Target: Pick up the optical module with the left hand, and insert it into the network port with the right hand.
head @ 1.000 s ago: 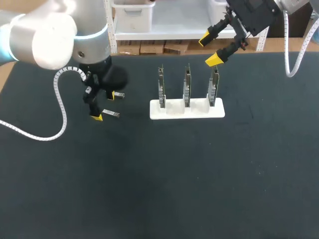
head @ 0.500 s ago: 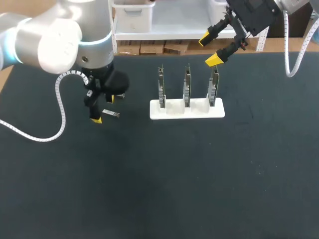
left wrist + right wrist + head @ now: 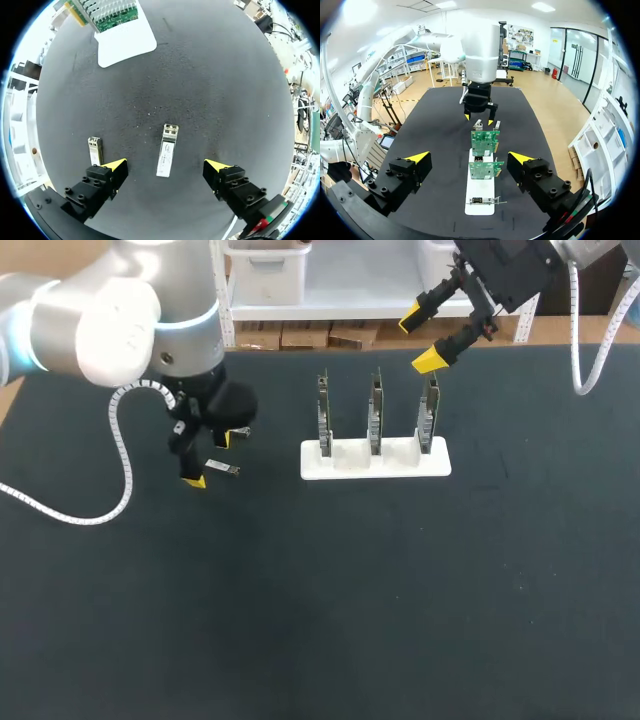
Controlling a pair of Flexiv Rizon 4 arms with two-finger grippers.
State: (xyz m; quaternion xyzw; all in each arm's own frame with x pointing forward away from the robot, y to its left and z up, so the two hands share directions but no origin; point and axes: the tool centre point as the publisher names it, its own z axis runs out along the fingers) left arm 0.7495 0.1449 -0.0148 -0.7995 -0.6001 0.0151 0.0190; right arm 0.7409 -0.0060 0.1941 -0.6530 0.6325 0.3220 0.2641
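Observation:
My left gripper takes hold of the optical module's labelled end (image 3: 215,464) (image 3: 164,167) next, so the module's end with the openings stays free for my right gripper.
A small silver optical module (image 3: 222,469) (image 3: 166,150) lies flat on the black table. My left gripper (image 3: 207,459) (image 3: 165,167) hangs open just above it, one yellow tip on each side, neither touching it. A second module (image 3: 240,432) (image 3: 94,149) lies close beside one left finger. To the right, a white stand (image 3: 375,462) (image 3: 480,194) holds three upright green network cards (image 3: 376,410) (image 3: 485,140). My right gripper (image 3: 421,338) (image 3: 469,158) is open and empty, raised behind and above the rightmost card.
The white stand (image 3: 125,39) with its cards lies to the right of the left gripper, well apart from it. A white cable (image 3: 95,515) from the left arm loops onto the mat at the left. Bare black mat fills the near half of the table.
The left arm's upper body swung rightward and its gripper turned a little over the module, then settled. The module and the right arm have not moved.

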